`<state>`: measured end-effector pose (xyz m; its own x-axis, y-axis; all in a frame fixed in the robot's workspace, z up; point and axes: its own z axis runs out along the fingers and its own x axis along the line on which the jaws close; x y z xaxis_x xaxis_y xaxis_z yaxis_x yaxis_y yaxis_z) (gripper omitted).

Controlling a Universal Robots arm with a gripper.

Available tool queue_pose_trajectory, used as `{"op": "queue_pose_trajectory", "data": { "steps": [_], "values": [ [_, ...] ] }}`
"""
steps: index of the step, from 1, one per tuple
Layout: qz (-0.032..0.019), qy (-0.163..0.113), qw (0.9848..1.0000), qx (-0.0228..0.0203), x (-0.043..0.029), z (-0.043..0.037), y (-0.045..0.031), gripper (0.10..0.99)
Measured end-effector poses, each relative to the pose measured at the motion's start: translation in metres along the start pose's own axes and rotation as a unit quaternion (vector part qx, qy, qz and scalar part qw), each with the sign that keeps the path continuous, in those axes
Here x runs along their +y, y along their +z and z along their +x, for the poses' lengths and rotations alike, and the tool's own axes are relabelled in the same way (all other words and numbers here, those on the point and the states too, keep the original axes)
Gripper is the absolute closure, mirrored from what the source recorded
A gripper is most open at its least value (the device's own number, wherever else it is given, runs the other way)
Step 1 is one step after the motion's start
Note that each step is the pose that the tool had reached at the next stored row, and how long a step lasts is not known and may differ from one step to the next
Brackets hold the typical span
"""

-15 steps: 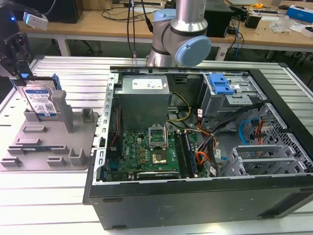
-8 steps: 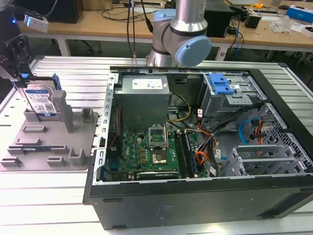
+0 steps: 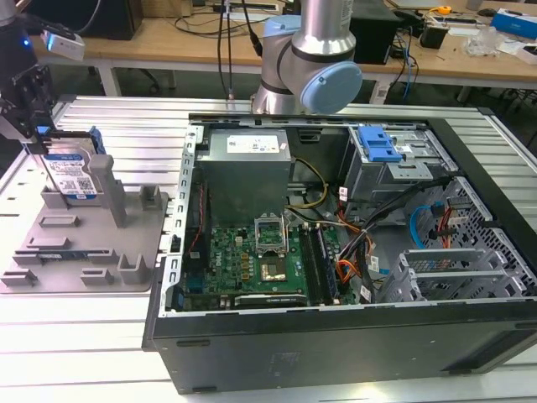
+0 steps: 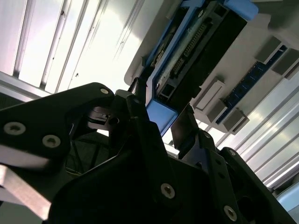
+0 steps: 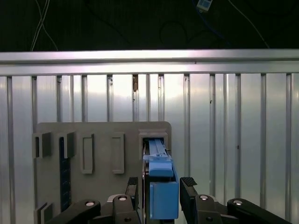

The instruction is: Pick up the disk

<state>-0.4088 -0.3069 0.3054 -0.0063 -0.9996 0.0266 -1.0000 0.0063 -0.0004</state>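
Note:
I can close now and I would hold the disk, because my fingers are on either side of the disk's blue bar (image 5: 163, 198) in the wrist view.
The disk (image 3: 74, 174) stands on edge in a slot of the grey holder tray (image 3: 84, 252) at the exterior view's left; its blue-and-white label and blue side rail show. My gripper (image 3: 38, 141) hangs right over its upper end. In the first wrist view the disk's blue rail (image 5: 163, 198) lies between the two black fingers (image 5: 188, 185), with narrow gaps on both sides. In the second wrist view my gripper (image 4: 163, 119) straddles the disk's end (image 4: 194, 44) in the same way. The gripper is open around the disk.
An open computer case (image 3: 336, 235) with motherboard, cables and a blue drive-bay bracket (image 3: 377, 143) takes up the middle and the exterior view's right. The arm's base (image 3: 306, 50) rises behind it. The holder tray (image 5: 103, 140) rests on a slotted aluminium table (image 5: 233, 140).

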Motion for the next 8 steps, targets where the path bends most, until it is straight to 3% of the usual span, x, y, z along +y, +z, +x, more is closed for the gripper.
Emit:
{"op": "queue_pose_trajectory", "data": {
  "steps": [8],
  "values": [
    [0.0, 0.0, 1.0, 0.0, 0.0006, 0.0, 0.0039, 0.604]
  ]
}}
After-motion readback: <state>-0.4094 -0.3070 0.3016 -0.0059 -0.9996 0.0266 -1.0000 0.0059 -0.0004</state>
